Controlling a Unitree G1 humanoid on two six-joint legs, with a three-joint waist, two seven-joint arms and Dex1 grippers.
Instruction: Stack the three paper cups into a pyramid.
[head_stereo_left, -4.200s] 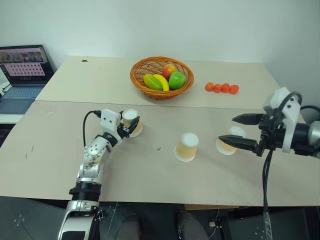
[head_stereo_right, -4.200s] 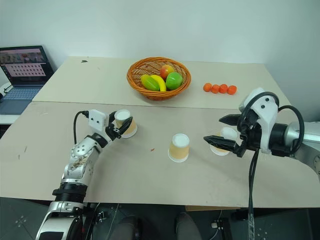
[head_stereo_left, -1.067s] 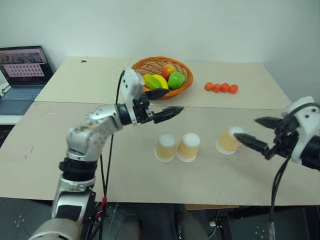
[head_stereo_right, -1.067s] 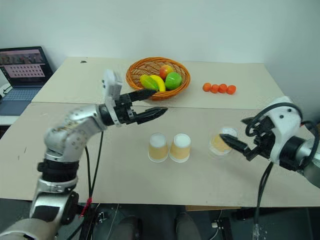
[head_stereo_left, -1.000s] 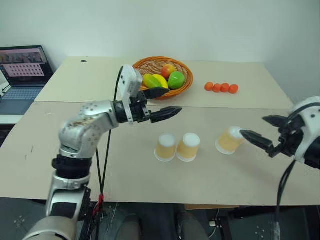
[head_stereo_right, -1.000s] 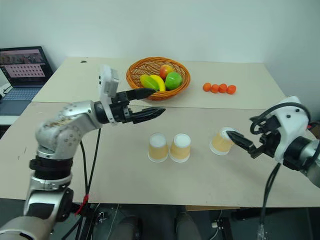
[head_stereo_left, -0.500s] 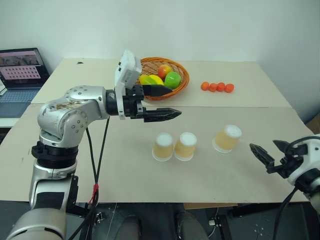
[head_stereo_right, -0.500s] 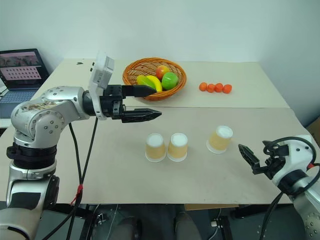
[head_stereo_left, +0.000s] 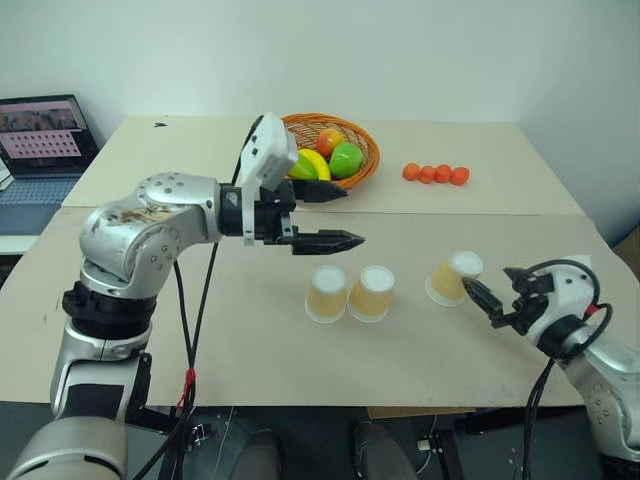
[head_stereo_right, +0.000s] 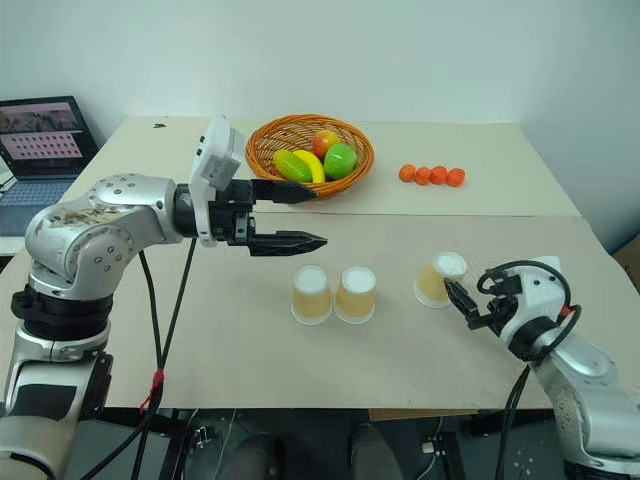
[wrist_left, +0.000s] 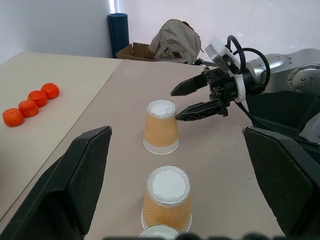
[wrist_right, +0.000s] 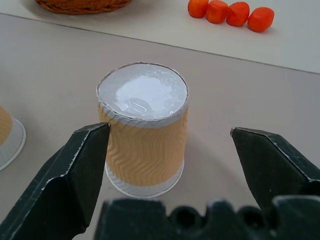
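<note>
My right fingers stop short of the lone cup's sides. They should move toward the cup before closing on it.
Three paper cups stand upside down on the table. Two of them (head_stereo_left: 327, 292) (head_stereo_left: 371, 292) touch side by side in the middle. The third cup (head_stereo_left: 452, 277) stands alone to their right. My right gripper (head_stereo_left: 489, 291) is low over the table just right of that cup, open, its fingertips (wrist_right: 95, 140) level with the cup's (wrist_right: 142, 130) sides. Whether they touch it I cannot tell. My left gripper (head_stereo_left: 350, 215) hangs open and empty above the table, behind and left of the pair, pointing right.
A wicker basket (head_stereo_left: 366, 175) of fruit sits behind the left gripper. Several small orange balls (head_stereo_left: 431, 173) lie in a row at the back right. A laptop (head_stereo_left: 40, 140) stands at the far left. The table's front edge is in front of my right gripper.
My right gripper pulled back from the right cup, sank towards the table, then came in again at the cup's right side. The left gripper has risen and opened fully.
</note>
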